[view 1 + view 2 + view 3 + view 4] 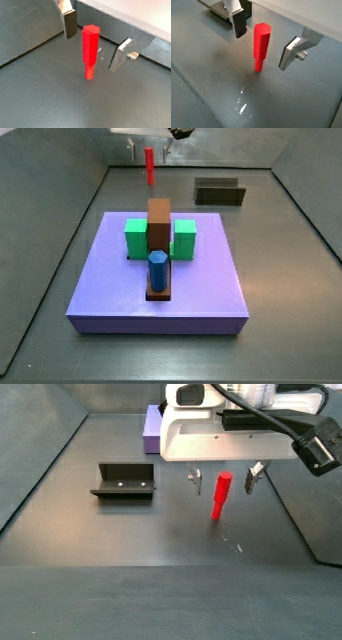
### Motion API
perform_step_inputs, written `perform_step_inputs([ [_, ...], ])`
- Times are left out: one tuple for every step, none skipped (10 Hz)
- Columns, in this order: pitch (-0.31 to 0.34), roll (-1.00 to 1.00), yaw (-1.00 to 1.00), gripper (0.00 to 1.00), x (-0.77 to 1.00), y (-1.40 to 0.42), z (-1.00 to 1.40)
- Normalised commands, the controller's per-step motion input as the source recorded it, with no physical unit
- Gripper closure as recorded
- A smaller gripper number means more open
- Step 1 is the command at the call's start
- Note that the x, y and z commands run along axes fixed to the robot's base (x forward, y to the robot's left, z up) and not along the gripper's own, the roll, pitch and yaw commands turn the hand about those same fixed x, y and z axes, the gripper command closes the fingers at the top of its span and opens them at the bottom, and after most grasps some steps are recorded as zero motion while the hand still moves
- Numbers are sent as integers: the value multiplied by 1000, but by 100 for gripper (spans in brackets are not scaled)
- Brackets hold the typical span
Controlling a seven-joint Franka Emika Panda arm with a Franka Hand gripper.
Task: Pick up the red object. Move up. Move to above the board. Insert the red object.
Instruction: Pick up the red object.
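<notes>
The red peg should go into the board (201, 293) with its thinner lower end, so my gripper needs to grab the peg by its upper end (150, 153) next and leave the lower end free.
The red object (89, 47) is a slim bright-red peg with a thinner lower end, standing upright on the dark floor; it also shows in the other views (260, 45) (150, 166) (222, 494). My gripper (92, 51) (262, 50) (225, 483) is open and straddles the peg's upper part. One of its silver fingers (69, 25) stands on each side, with a gap to the peg. The purple board (201, 293) lies some way off in a side view; its far edge (151, 424) shows behind the gripper.
On the board stand a brown bar (159, 223), two green blocks (136, 238) and a blue peg (158, 271). The dark fixture (123, 481) (219, 192) stands on the floor beside the gripper. Grey walls enclose the floor.
</notes>
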Motion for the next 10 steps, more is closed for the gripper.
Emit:
perform_step_inputs([
  [0, 0, 0, 0, 0, 0, 0],
  [0, 0, 0, 100, 0, 0, 0],
  [0, 0, 0, 100, 0, 0, 0],
  [0, 0, 0, 100, 0, 0, 0],
  [0, 0, 0, 100, 0, 0, 0],
  [0, 0, 0, 100, 0, 0, 0],
  [0, 0, 0, 100, 0, 0, 0],
  [0, 0, 0, 100, 0, 0, 0],
  [0, 0, 0, 100, 0, 0, 0],
  [0, 0, 0, 100, 0, 0, 0],
])
